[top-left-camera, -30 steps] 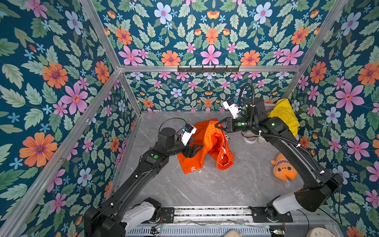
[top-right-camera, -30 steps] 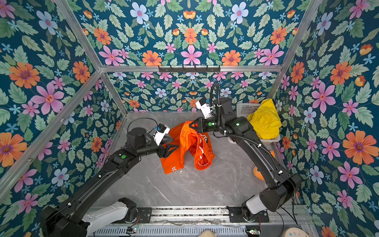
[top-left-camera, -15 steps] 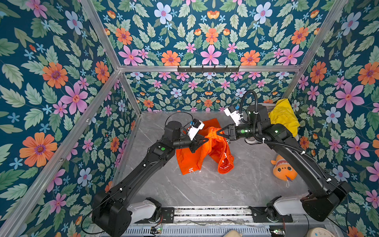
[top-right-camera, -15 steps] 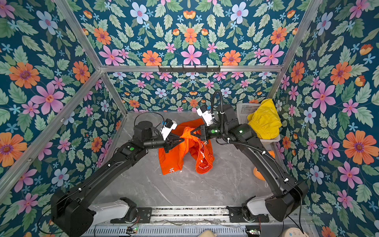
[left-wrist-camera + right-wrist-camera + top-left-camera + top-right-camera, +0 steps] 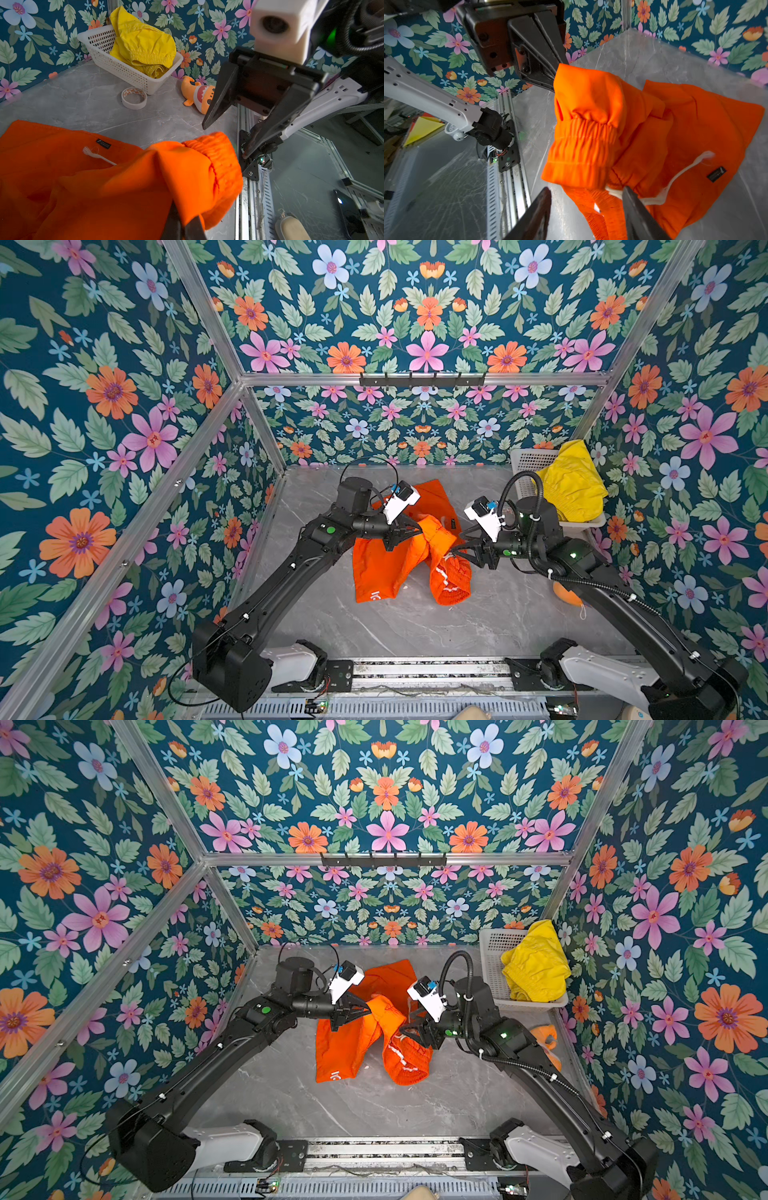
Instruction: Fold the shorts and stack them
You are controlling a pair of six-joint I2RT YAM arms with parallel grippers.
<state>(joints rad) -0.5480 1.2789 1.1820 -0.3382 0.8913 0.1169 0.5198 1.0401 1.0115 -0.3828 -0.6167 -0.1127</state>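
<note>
The orange shorts need to be grabbed next by the raised waistband edge [image 5: 442, 544] [image 5: 580, 154] with my right gripper. My left gripper is then free to help spread them for folding.
The orange shorts [image 5: 386, 568] [image 5: 349, 1044] lie crumpled mid-table, with one bunched part of the elastic waistband lifted. My left gripper [image 5: 415, 531] [image 5: 365, 1009] [image 5: 182, 224] is shut on that lifted fold of the orange shorts [image 5: 124, 176]. My right gripper [image 5: 461, 549] [image 5: 405, 1031] [image 5: 586, 190] stands open just right of the raised waistband [image 5: 581, 141], with nothing pinched between its fingers. A white drawstring [image 5: 675, 178] trails by one finger. The yellow shorts [image 5: 573, 485] [image 5: 536, 965] [image 5: 143, 43] sit bunched in a white basket [image 5: 528, 464] [image 5: 104, 47] at the back right.
An orange plush fish [image 5: 199, 93] [image 5: 544, 1040] lies on the table under the right arm. A roll of tape [image 5: 134, 98] sits just left of the basket. Floral walls enclose the grey marble table [image 5: 415, 626], and a metal rail [image 5: 415, 672] runs along its front edge.
My left gripper moved in and shut on the orange shorts' raised fold. My right gripper, shut on that fabric before, has opened, let go and drawn slightly down and right.
</note>
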